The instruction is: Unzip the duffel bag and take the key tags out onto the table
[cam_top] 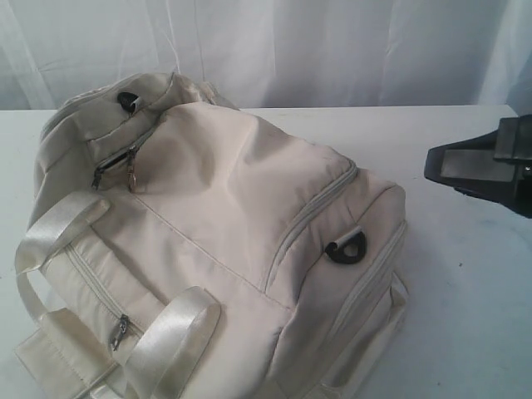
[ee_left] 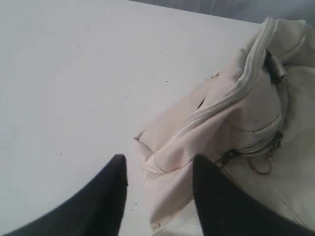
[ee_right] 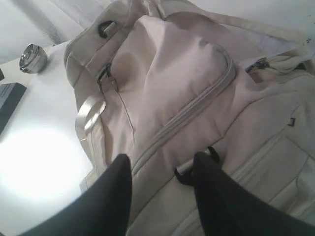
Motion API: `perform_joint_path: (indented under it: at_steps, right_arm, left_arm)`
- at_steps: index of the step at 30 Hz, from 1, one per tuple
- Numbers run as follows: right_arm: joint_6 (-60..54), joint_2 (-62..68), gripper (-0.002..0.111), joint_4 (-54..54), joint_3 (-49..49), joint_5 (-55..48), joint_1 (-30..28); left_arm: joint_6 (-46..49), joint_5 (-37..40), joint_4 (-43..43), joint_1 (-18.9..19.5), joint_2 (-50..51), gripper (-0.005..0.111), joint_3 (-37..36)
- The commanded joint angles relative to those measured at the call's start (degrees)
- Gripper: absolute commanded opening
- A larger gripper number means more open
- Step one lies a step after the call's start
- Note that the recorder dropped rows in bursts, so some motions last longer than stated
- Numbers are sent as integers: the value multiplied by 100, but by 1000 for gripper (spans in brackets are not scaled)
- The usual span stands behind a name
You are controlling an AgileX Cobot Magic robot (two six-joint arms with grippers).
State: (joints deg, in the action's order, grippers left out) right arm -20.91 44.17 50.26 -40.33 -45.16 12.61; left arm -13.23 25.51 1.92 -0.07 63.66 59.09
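Observation:
The duffel bag needs to be set straight for unzipping, so my left gripper will next grab the fabric corner of its end near the zip pulls.
The cream duffel bag lies on the white table, filling the left and middle of the exterior view, its zips shut. Silver zip pulls sit at its far left end, and a black D-ring is on its right end. The key tags are hidden. My right gripper hovers to the right of the bag; in the right wrist view it is open above the bag's end, close to the D-ring. My left gripper is open over a corner of the bag, near the zip pulls.
Two shiny webbing handles lie over the bag's near side. In the right wrist view, a small silver round object and a dark flat thing rest on the table to the left of the bag. A white curtain hangs behind.

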Motion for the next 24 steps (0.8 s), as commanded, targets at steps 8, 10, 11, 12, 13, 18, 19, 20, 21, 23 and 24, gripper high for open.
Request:
perform_joint_path:
  at_steps: [8,10,11,12,13,18,19,20,21,23,24]
  right_arm:
    - [509,-6,39,91,-25,-309,2]
    - [509,-6,39,91,-25,-336,2]
    - [509,-6,39,67,-25,-336,2]
    - [509,-6,39,67,-25,-336,2]
    - [509,-6,39,67,-25,-336,2]
    - [612,28,41,40,-25,-341,2]
    - [612,60,43,40,-25,-341,2]
    - [612,131,48,40,-25,-361,2]
    - [612,214,53,40,-25,-400,2]
    - [612,416,66,40,-25,-443,2]
    - [612,533,73,40,-25,-443,2]
  left_arm:
    - [1480,-247,806,-424,-20,75,42]
    - [1893,-431,860,-610,40,75,42]
    - [1963,-504,860,-663,126,75,42]
    - [1963,-532,860,-710,213,75,42]
    - [1963,-532,871,-719,281,75,42]
    - [2131,-686,938,-915,711,75,42]
    - [2285,-728,971,-961,772,75,51]
    - [2439,-740,982,-998,827,75,79]
    - [2561,-756,982,-1059,899,75,109]
    - [2929,-785,982,-1141,1048,75,223]
    - [3090,-798,982,-1152,1113,75,289]
